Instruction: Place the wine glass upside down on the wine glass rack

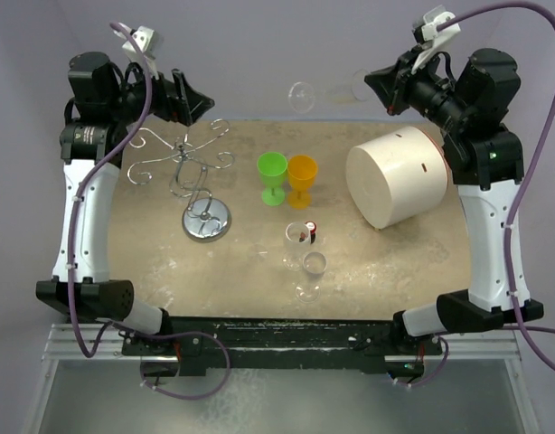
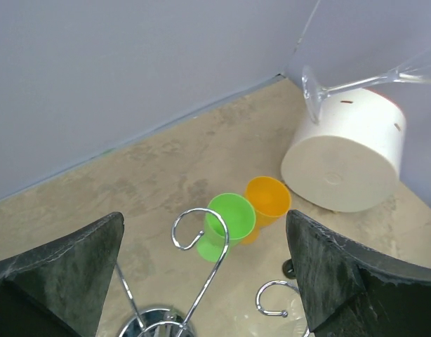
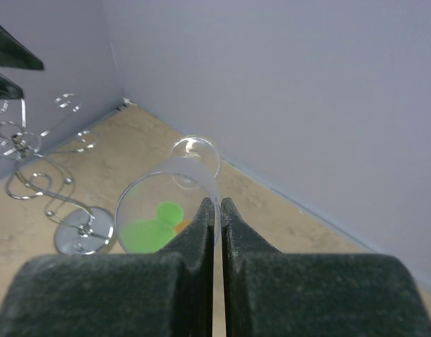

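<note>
The left gripper will next grab the clear wine glass by the edge of its round foot (image 1: 301, 97), so the stem of the glass stays free to slide into the rack (image 1: 189, 172).
My right gripper (image 1: 375, 88) is shut on the rim of the clear wine glass (image 1: 336, 90) and holds it on its side, high over the table's back edge, foot pointing left. In the right wrist view the fingers (image 3: 217, 207) pinch the bowl wall (image 3: 156, 200). The silver rack (image 1: 189, 172) stands at the left with its disc base (image 1: 206, 221) on the table. My left gripper (image 1: 201, 104) is open and empty above the rack's curled arms (image 2: 208, 235). The glass's foot (image 2: 310, 91) shows at the upper right of the left wrist view.
A green cup (image 1: 272, 174) and an orange cup (image 1: 302, 176) stand mid-table. A big white cylinder (image 1: 397, 176) lies at the right. Two more clear glasses (image 1: 305, 249) stand in front of the cups. A grey wall runs behind the table.
</note>
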You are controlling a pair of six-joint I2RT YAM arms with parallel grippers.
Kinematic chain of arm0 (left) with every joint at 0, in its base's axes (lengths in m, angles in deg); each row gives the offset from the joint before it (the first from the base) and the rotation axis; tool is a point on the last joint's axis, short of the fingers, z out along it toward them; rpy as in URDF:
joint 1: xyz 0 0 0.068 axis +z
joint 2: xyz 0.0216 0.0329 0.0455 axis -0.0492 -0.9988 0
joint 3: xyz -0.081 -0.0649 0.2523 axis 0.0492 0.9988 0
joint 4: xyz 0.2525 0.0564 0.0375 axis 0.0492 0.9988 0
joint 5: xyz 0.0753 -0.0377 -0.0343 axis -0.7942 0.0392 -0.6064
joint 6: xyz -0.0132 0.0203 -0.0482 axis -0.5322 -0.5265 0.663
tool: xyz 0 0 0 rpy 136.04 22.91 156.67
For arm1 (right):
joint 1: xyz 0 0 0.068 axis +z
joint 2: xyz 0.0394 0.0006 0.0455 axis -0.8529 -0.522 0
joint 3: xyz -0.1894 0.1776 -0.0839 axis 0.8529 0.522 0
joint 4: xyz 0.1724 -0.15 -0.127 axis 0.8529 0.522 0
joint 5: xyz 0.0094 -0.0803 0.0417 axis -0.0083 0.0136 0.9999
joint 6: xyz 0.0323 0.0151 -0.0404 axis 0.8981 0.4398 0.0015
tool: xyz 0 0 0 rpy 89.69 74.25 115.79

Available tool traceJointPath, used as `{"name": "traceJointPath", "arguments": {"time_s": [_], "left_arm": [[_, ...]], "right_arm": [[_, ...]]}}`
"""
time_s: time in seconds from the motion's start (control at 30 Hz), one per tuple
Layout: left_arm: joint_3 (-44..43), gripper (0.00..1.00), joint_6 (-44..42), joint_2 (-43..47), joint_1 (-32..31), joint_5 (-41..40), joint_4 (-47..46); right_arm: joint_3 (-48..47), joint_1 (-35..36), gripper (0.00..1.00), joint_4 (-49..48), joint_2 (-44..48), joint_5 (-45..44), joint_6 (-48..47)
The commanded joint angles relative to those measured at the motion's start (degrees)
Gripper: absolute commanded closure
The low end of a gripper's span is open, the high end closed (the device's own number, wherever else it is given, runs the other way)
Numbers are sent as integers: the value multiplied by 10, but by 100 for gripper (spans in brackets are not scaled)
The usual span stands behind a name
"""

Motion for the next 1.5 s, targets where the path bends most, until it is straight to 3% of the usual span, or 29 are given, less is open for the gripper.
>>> {"name": "traceJointPath", "arguments": {"time_s": [0.0,0.33,0.53,0.9,1.17,1.33,1.47], "left_arm": [[-6,0,94,-6,-7,60,-82],[-23,6,147,-64,-87,68,-138],[-5,27,202,-88,-101,101,-191],[24,50,246,-95,-122,118,-232],[52,84,272,-82,-122,124,-255],[53,100,270,-78,-122,120,-255],[44,100,261,-74,-121,105,-241]], "right_arm": [[-20,2,100,-91,-1,38,81],[-55,2,100,-124,-49,81,163],[-52,2,100,-141,-57,116,188],[-29,2,100,-152,-47,152,193],[-27,2,100,-147,-50,172,189],[-12,2,100,-156,-47,180,189],[0,2,100,-154,-40,188,174]]}}
